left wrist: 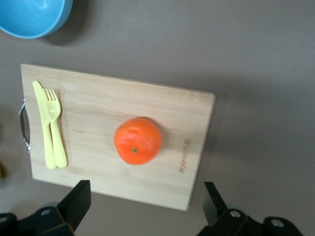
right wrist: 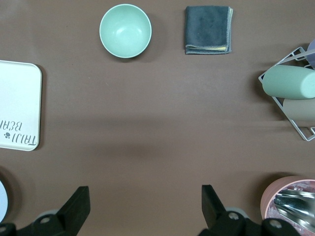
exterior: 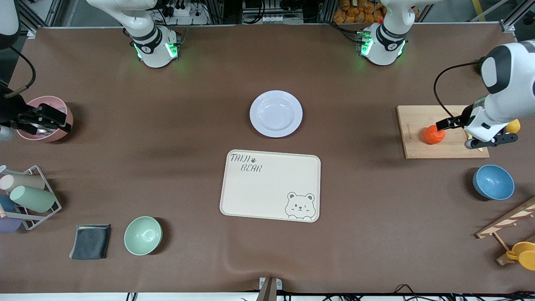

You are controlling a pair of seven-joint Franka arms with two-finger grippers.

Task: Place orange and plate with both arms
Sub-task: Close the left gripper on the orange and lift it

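Observation:
My left gripper will next grab the orange by its round body [exterior: 434, 134] to place it on the plate [exterior: 276, 113].
The orange [exterior: 434, 135] sits on a wooden cutting board [exterior: 443, 149] toward the left arm's end of the table. My left gripper [exterior: 459, 133] is open and empty above the board, beside the orange. In the left wrist view the orange [left wrist: 138, 140] lies on the board [left wrist: 98, 103], clear of the gripper [left wrist: 146, 209]. The pale plate [exterior: 276, 113] lies empty at mid-table, farther from the front camera than the cream bear tray [exterior: 271, 185]. My right gripper [exterior: 58, 119] is open and empty over a pink bowl [exterior: 46, 99]; it also shows in the right wrist view [right wrist: 145, 211].
A yellow fork and knife [left wrist: 49, 125] lie on the board, with a yellow fruit [exterior: 513, 125] at its edge. A blue bowl [exterior: 493, 182] and a wooden stand [exterior: 505, 221] are nearer the camera. A green bowl [exterior: 143, 235], grey cloth [exterior: 90, 241] and cup rack [exterior: 27, 196] sit toward the right arm's end.

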